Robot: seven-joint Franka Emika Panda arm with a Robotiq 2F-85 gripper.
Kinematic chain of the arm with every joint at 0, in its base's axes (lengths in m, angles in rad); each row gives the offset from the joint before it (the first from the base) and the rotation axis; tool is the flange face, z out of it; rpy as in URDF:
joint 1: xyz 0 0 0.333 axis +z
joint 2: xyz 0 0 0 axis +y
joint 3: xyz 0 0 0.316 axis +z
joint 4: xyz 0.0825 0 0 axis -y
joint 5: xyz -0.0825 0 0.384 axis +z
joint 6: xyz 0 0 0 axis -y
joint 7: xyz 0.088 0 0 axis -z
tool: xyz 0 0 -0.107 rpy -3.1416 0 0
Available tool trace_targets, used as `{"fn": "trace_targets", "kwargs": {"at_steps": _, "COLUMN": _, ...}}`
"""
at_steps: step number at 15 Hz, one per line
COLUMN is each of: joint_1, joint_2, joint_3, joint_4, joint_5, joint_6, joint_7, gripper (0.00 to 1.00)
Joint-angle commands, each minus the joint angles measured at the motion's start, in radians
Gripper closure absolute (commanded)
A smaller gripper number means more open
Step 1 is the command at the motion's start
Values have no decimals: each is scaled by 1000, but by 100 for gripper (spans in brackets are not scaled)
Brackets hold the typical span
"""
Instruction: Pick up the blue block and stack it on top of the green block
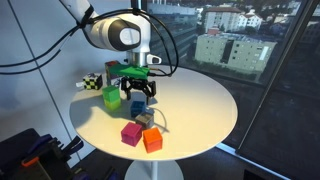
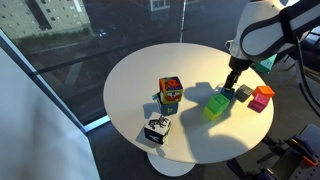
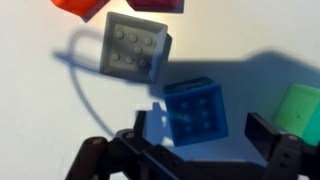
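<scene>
The blue block (image 1: pixel 138 108) (image 3: pixel 196 108) is in line between both fingers but below them, so the robot's gripper needs to go down before it closes on the block.
The blue block (image 3: pixel 196 108) is a small dark blue cube on the white round table, seen from above in the wrist view. It also shows in both exterior views (image 1: pixel 138 105) (image 2: pixel 227 96), partly hidden by the fingers. My gripper (image 3: pixel 205 137) is open and hangs just over the blue block, one finger on each side and not touching it; it shows in both exterior views (image 1: pixel 138 93) (image 2: pixel 232 86). The lime-green block (image 1: pixel 111 97) (image 2: pixel 216 106) stands right beside the blue one, at the right edge of the wrist view (image 3: pixel 305 108).
A grey-tan cube (image 3: pixel 135 47) (image 1: pixel 147 118) lies close to the blue block. A magenta cube (image 1: pixel 131 133) and an orange cube (image 1: pixel 152 140) (image 2: pixel 262 97) sit near the table edge. A multicoloured box (image 2: pixel 170 93) and a checkered cube (image 2: pixel 157 128) stand farther off.
</scene>
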Motion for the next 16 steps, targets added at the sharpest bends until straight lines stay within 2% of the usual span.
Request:
{"fn": "trace_targets", "kwargs": {"at_steps": 1, "joint_1": -1, "joint_2": 14, "joint_3": 6, "joint_4": 2, "joint_5": -44, "joint_6": 25, "joint_7": 17, "gripper": 0}}
{"fn": "trace_targets", "kwargs": {"at_steps": 13, "joint_1": 4, "joint_2": 60, "joint_3": 6, "joint_4": 2, "joint_5": -97, "joint_6": 63, "joint_7": 34, "gripper": 0}}
{"fn": "trace_targets", "kwargs": {"at_steps": 14, "joint_1": 6, "joint_2": 65, "joint_3": 4, "joint_4": 3, "joint_5": -97, "joint_6": 64, "joint_7": 42, "gripper": 16}}
{"fn": "trace_targets", "kwargs": {"at_steps": 15, "joint_1": 7, "joint_2": 68, "joint_3": 3, "joint_4": 5, "joint_5": -96, "joint_6": 65, "joint_7": 50, "gripper": 27}}
{"fn": "trace_targets", "kwargs": {"at_steps": 16, "joint_1": 8, "joint_2": 71, "joint_3": 3, "joint_4": 7, "joint_5": -95, "joint_6": 66, "joint_7": 57, "gripper": 34}}
